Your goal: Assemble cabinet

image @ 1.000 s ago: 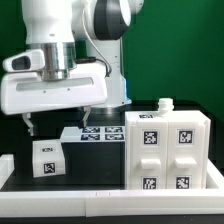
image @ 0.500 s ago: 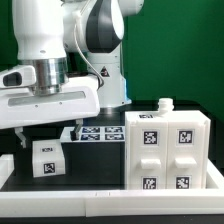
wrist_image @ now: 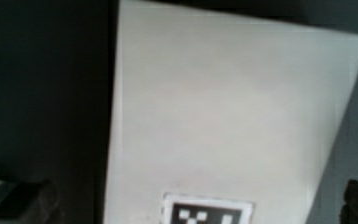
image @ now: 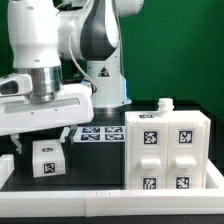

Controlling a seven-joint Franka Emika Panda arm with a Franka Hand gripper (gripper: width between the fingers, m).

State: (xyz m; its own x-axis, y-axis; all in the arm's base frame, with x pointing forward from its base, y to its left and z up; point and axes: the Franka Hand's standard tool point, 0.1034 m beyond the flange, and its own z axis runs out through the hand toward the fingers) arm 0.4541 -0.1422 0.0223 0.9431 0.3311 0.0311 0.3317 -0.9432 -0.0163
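Next, my gripper grabs the small white block by its long sides to top the cabinet [image: 167, 150] with the block.
The cabinet [image: 167, 150], a large white box with several tags on its panelled face, stands at the exterior view's right with a small white knob on top. A small white block with two tags [image: 47, 158] stands at the left. My gripper [image: 40, 138] hangs just above this block, apart from it, far from the cabinet. In the wrist view a long white face with one tag [wrist_image: 211, 110] fills the picture. The gripper [wrist_image: 181, 202] is open over it, with its dark fingertips [wrist_image: 5, 196] wide apart at either side, and it holds nothing.
The marker board [image: 98, 133] lies flat behind the block, left of the cabinet. A white rim [image: 60, 196] runs along the table's front edge and left side. The arm's base [image: 105, 85] stands at the back, before a green wall.
The arm has swung to the exterior view's left and come down, bringing the gripper from higher above the small white block to just over it. The cabinet has not moved.
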